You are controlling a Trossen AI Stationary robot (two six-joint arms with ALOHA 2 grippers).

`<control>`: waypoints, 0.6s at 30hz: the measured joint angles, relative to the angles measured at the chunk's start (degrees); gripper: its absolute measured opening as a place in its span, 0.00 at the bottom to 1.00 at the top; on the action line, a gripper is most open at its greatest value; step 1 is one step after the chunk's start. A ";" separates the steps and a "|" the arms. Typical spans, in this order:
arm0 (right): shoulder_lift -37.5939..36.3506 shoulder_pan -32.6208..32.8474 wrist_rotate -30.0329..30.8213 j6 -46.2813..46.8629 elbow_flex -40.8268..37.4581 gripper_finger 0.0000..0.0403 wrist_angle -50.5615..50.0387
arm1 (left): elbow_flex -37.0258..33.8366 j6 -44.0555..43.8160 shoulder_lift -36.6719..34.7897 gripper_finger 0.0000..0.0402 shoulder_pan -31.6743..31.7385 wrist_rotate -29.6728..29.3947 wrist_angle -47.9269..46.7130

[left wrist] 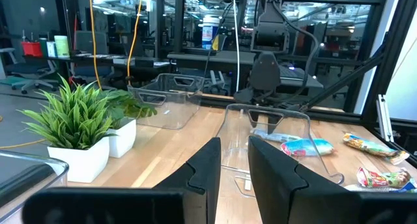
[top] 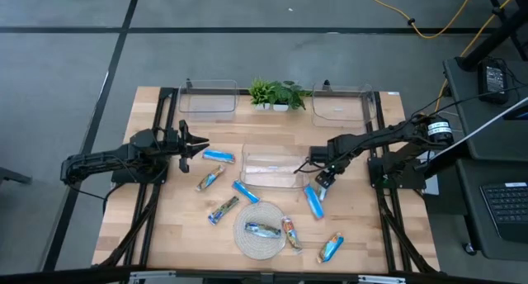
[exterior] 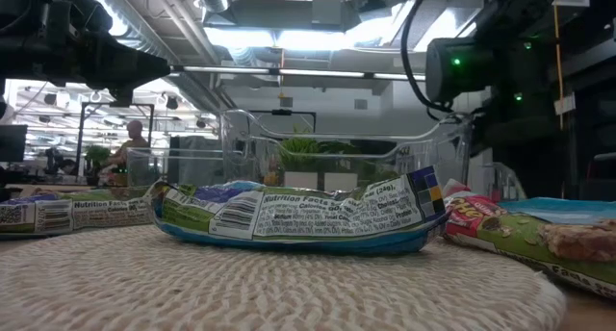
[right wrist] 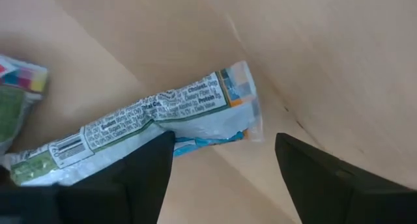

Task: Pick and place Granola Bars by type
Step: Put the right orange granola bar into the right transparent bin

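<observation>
My right gripper closes on the blue bar next, since both fingertips are low by the table on either side of the blue bar's printed end [right wrist: 238,107].
Several wrapped granola bars lie flat on the wooden table: a bright blue one [top: 218,157], a printed one [top: 210,179], a blue one [top: 245,191], one more [top: 223,210] and one near the front edge [top: 330,248]. One lies on the round woven mat [top: 264,229] [top: 290,233]. My right gripper [top: 323,179] is open. It hovers over the far end of a blue bar [top: 313,200], whose white printed back [right wrist: 156,120] shows between and under the fingers. My left gripper [top: 196,144] waits at the table's left with a narrow gap between its fingers [left wrist: 233,168].
A clear bin [top: 276,170] stands mid-table just left of my right gripper. Two more clear bins [top: 208,98] [top: 340,104] stand at the far edge, with two small potted plants [top: 276,94] between them. The woven mat [top: 247,243] lies near the front edge.
</observation>
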 joint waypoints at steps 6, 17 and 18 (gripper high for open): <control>0.02 0.00 0.56 -1.70 0.00 0.64 2.00 | 0.00 0.00 0.00 0.18 0.00 -0.01 0.01; 0.04 -0.02 0.76 -4.61 0.00 0.31 2.31 | 0.00 0.00 0.00 0.18 -0.01 0.00 0.00; 0.04 -0.02 0.76 -4.84 0.00 0.28 2.46 | 0.00 0.00 -0.02 0.18 -0.02 0.00 0.02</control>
